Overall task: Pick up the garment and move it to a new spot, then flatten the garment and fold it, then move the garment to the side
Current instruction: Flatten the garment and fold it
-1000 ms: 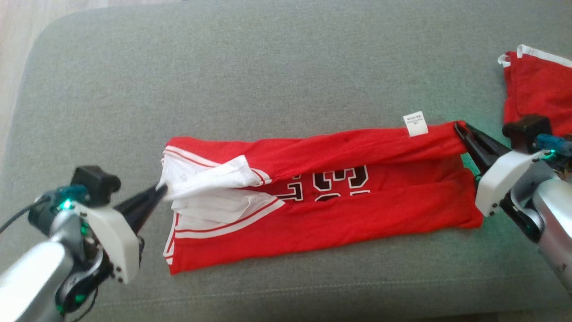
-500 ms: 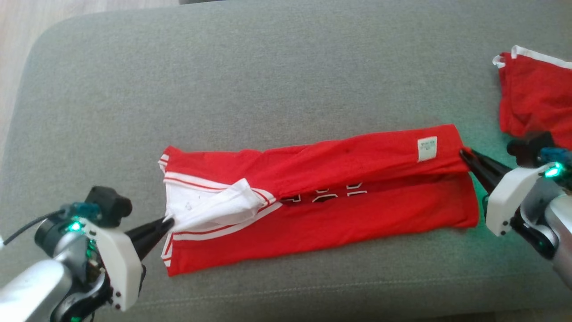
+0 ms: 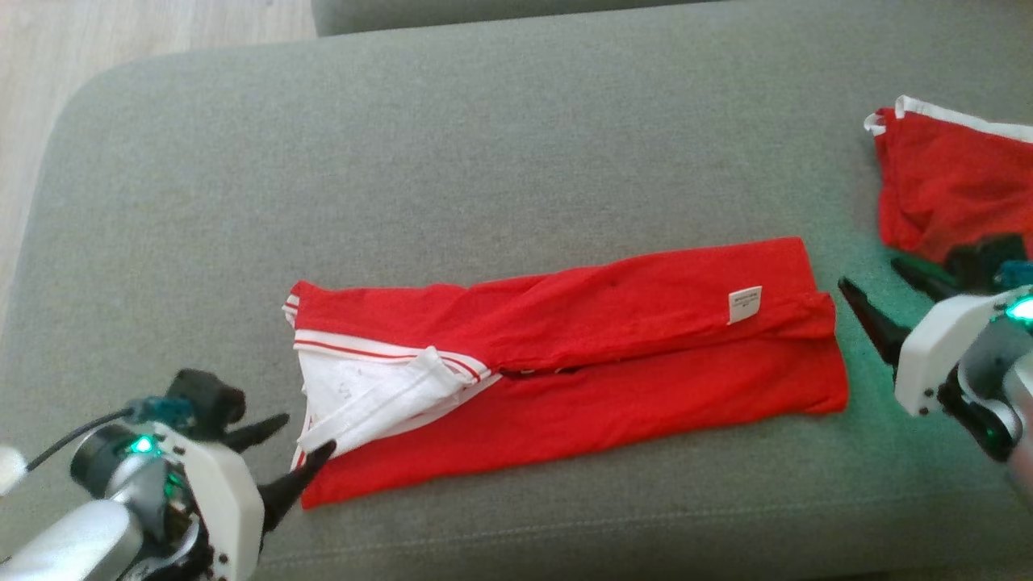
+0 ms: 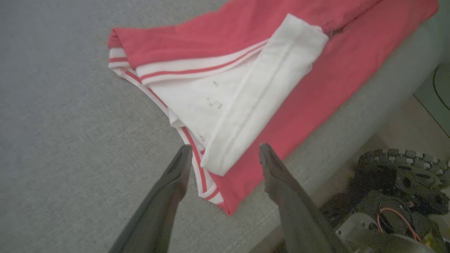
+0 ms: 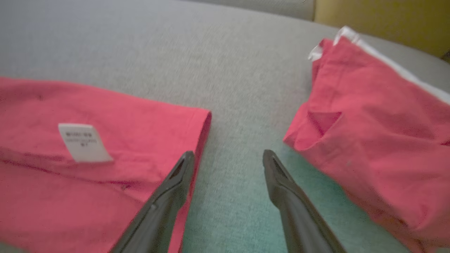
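My right gripper grabs the jersey by its hem edge (image 3: 833, 334) next, to fold the strip over toward the red jersey's white-trimmed end (image 3: 324, 373).
The garment (image 3: 613, 355), a red jersey with white trim, lies folded into a long strip across the grey cushion (image 3: 484, 161). A white label (image 3: 744, 303) shows near its right end. My left gripper (image 3: 307, 433) stands open at the garment's left end, its fingers straddling the white-trimmed corner without gripping it. In the left wrist view the left gripper (image 4: 225, 147) has the corner of the garment (image 4: 334, 80) between its tips. My right gripper (image 3: 870, 273) is open just off the right end; in its wrist view the right gripper (image 5: 228, 154) is beside the garment (image 5: 140, 116).
A second red cloth with a white edge (image 3: 944, 186) lies at the cushion's far right, close behind the right gripper, and it appears as red cloth (image 5: 369, 140) too. The cushion's front edge runs just below the garment. Wooden floor (image 3: 121, 40) shows at upper left; my base (image 4: 393, 196) sits below the edge.
Both grippers went from shut on the garment's ends to open and let go. The upper fold dropped flat over the printed numbers. The head camera shifted slightly.
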Available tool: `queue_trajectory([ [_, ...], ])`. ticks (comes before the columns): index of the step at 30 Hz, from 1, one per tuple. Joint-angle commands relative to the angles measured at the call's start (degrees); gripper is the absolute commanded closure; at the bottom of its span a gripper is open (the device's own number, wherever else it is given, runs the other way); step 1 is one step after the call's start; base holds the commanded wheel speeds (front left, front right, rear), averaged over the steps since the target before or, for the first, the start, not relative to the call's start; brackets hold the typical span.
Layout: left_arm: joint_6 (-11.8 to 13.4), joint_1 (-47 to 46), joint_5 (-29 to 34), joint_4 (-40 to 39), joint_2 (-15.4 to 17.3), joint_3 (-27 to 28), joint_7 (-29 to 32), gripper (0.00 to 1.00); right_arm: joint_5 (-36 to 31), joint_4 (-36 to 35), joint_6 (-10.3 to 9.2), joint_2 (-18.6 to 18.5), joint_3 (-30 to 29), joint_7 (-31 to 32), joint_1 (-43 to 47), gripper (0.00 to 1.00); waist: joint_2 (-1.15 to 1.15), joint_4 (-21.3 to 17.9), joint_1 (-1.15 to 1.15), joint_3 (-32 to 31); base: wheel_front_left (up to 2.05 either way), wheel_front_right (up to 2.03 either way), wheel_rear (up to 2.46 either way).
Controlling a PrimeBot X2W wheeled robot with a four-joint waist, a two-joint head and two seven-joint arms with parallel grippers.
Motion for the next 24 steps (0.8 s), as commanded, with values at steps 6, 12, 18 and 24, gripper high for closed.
queue_trajectory([
  [6,7.04,-2.15,-0.81,-0.29,-0.62,9.27,-10.49,0.0,-3.81,-0.11,-0.02,3.6,-9.21,-6.62,-0.45,0.0,0.0,-0.25,0.0,-2.01,0.0,0.0,0.0],
  [12,13.99,-0.16,-3.35,-0.89,-5.86,18.06,-24.58,0.0,-8.12,-5.73,-0.02,9.8,-20.29,-12.2,1.33,0.0,0.0,-0.29,0.0,-3.73,0.0,0.0,0.0],
  [18,16.43,5.34,-3.09,-5.13,-15.82,30.48,-28.14,0.0,-18.65,-19.69,-0.02,18.58,-33.31,-13.41,10.17,0.0,0.0,-0.02,0.0,-4.25,0.0,0.0,0.0],
  [24,13.49,12.57,7.3,-5.87,-28.07,40.12,-28.18,0.0,-24.23,-27.41,-0.02,26.83,-37.93,-13.21,18.81,0.0,0.0,-0.2,0.0,-4.11,0.0,0.0,0.0],
])
